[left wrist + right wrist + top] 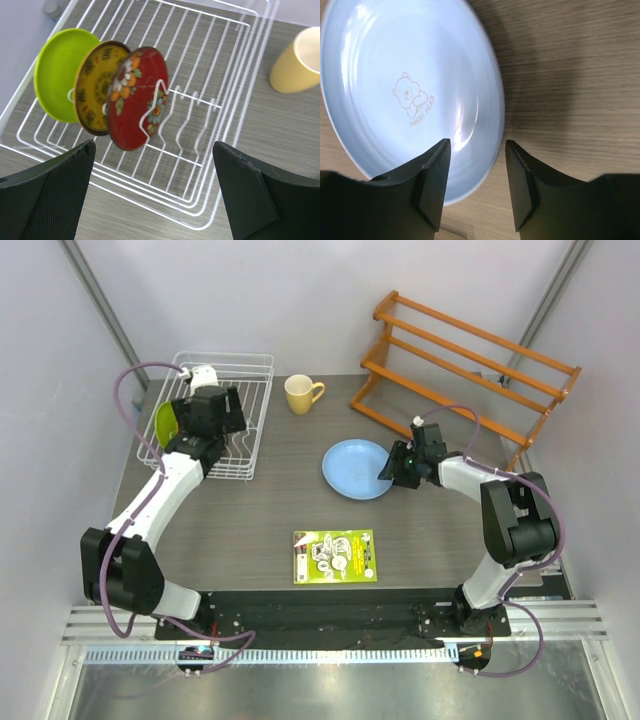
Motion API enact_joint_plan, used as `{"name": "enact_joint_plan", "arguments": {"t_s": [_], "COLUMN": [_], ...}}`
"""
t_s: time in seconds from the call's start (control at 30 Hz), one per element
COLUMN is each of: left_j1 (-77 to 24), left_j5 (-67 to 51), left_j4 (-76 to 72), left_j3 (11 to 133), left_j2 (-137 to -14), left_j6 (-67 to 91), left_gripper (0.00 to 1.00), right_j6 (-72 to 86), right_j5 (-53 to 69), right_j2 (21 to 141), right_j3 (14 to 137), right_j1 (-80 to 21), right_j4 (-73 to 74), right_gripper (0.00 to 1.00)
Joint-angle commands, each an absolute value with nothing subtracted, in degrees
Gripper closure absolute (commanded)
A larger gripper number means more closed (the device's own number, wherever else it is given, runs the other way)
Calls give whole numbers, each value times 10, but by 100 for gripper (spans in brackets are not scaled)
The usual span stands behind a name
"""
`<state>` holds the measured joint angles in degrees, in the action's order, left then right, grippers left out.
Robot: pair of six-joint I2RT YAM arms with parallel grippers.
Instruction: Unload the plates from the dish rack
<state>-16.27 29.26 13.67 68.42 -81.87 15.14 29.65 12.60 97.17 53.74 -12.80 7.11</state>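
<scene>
My left gripper grabs the dark red plate, its rim by the orange flowers [113, 89], next to unload the plate from the rack.
The white wire dish rack [250, 390] stands at the back left. In the left wrist view the rack [150, 202] holds three plates upright in a row: lime green [57, 70], yellow patterned [95, 85] and dark red [137, 100]. My left gripper [205, 412] hovers over the rack, open and empty [155, 195], with the plates ahead of the fingertips. The light blue plate [357, 469] lies flat on the table. My right gripper [400, 466] is at its right edge, open [476, 175], with the plate's rim [405, 95] between the jaws.
A yellow mug [301, 393] stands just right of the dish rack and also shows in the left wrist view [297, 60]. An orange wooden slatted rack [470, 370] stands at the back right. A green printed card [334, 556] lies near the front middle.
</scene>
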Motion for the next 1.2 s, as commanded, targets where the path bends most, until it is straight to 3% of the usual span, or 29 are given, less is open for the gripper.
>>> {"name": "enact_joint_plan", "arguments": {"t_s": [0.0,0.03,0.1,0.13,0.2,0.5,0.9,1.0,1.17], "left_j1": [-126,-121,-111,-108,-101,-76,-30,-13,-2], "left_j5": [260,257,245,242,237,245,212,169,122], "left_j4": [132,133,127,124,118,89,33,18,3], "left_j3": [681,681,679,679,682,703,705,708,713], "left_j2": [-803,-805,-809,-810,-816,-892,-969,-980,-996], "left_j6": [168,169,169,170,172,171,192,202,226], "left_gripper": [1,1,1,1,1,2,7,14,37], "right_j6": [273,267,257,258,253,224,215,216,214], "right_j5": [63,51,19,5,-45,-96,-84,-82,-81], "right_j2": [966,963,944,936,904,781,775,781,790], "right_j3": [580,585,590,590,590,591,571,567,565], "right_j1": [-131,-131,-131,-131,-132,-131,-131,-132,-131], "right_j4": [121,147,160,173,188,241,247,247,248], "right_gripper": [43,38,36,29,27,26,25,26,26]}}
